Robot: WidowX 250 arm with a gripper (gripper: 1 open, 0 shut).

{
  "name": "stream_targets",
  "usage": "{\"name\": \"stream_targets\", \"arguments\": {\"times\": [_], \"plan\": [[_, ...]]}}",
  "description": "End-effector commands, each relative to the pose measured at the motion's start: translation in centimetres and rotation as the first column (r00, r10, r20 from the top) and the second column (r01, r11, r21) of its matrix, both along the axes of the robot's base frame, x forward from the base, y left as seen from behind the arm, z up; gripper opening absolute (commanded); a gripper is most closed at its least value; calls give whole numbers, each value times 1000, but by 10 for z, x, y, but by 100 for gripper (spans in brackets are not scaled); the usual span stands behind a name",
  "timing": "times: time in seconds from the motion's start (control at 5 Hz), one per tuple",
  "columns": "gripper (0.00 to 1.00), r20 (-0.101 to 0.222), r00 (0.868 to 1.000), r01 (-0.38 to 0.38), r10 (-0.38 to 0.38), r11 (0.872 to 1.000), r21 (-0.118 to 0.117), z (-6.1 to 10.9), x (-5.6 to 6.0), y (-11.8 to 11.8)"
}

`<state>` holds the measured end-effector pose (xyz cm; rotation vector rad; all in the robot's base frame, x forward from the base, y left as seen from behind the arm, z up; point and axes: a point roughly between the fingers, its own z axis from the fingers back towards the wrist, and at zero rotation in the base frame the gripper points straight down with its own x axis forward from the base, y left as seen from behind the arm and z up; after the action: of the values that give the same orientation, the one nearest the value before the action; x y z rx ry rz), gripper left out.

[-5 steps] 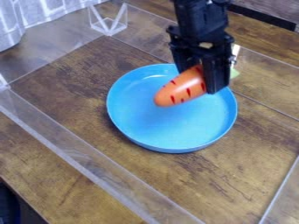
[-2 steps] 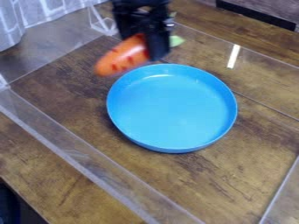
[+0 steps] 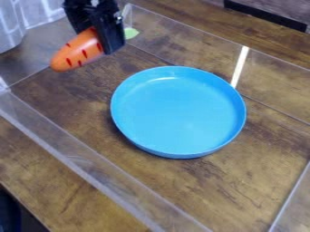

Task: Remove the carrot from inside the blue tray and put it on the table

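The orange carrot's lower end [image 3: 61,63] is hanging above the table, so the carrot would fall if I opened now. I should lower my gripper about 10 cm first, keeping it closed until the carrot touches the table.
The orange carrot [image 3: 75,54] with dark grooves hangs in the air at the upper left, above the wooden table [image 3: 72,109] and well left of the blue tray [image 3: 179,111]. My black gripper [image 3: 107,38] is shut on the carrot's leafy end, and a bit of pale green shows beside the fingers. The round blue tray lies empty in the middle of the table.
Clear acrylic walls [image 3: 85,168] border the table along the front left and the back. A bright reflection streaks the wood just right of the tray.
The gripper has carried the carrot up out of the tray and leftward, from over the tray's far side to beyond its left rim. The tray has stayed in place.
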<state>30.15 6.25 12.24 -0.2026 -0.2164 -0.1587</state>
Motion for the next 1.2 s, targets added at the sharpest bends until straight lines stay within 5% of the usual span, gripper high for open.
{"name": "stream_targets", "arguments": {"times": [0.0,0.4,0.8,1.0], "plan": [[0,5,1000,-5,5,999,40,-7,0,10],[0,-35,999,27,-23,993,111,-54,-2,14],[0,-66,997,59,-50,987,147,-84,5,16],[100,-67,997,51,-42,988,148,-83,5,19]]}}
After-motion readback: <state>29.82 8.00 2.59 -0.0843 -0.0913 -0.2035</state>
